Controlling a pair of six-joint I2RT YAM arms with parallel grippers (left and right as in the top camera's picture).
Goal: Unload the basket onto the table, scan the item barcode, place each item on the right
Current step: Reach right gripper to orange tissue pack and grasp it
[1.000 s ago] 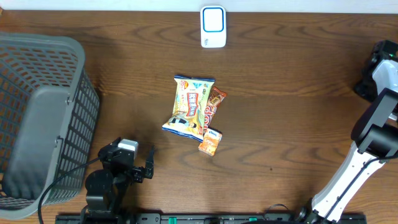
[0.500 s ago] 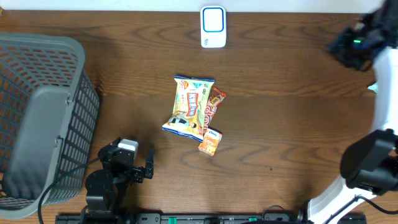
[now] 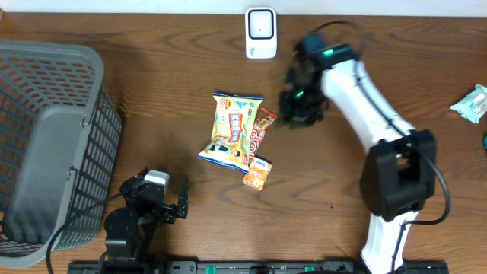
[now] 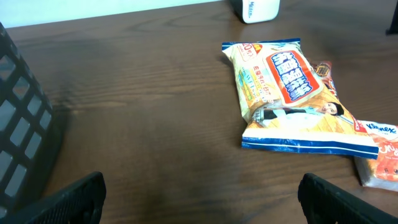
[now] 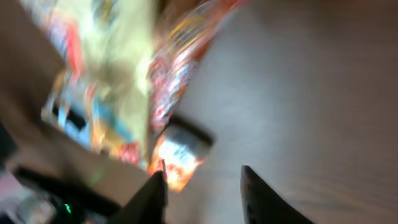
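Observation:
My right gripper will reach the small orange tissue pack and grab it by one end, so the broad sides of the pack stay free for scanning the barcode.
Three packaged items lie together mid-table: a yellow snack bag (image 3: 232, 129) (image 4: 286, 93), a red-brown bar (image 3: 262, 125) beside it and a small orange tissue pack (image 3: 257, 173) (image 4: 382, 155). No barcode shows on them. The white scanner with a blue face (image 3: 260, 32) stands at the back edge. My right gripper (image 3: 298, 103) (image 5: 202, 193) hovers just right of the bar, open and empty; its view is blurred, with the snack bag (image 5: 118, 74) and tissue pack (image 5: 180, 152) ahead. My left gripper (image 3: 163, 202) (image 4: 202, 202) rests open near the front left, pointing at the items.
A large grey mesh basket (image 3: 99, 152) (image 4: 18, 137) fills the left side. A teal packet (image 3: 473, 103) lies at the far right edge. The right arm's white links (image 3: 365, 99) stretch from the front right across the table.
The right arm has swung from the far right edge to the middle, beside the items, and its jaws have gone from shut to open. The left arm has not moved.

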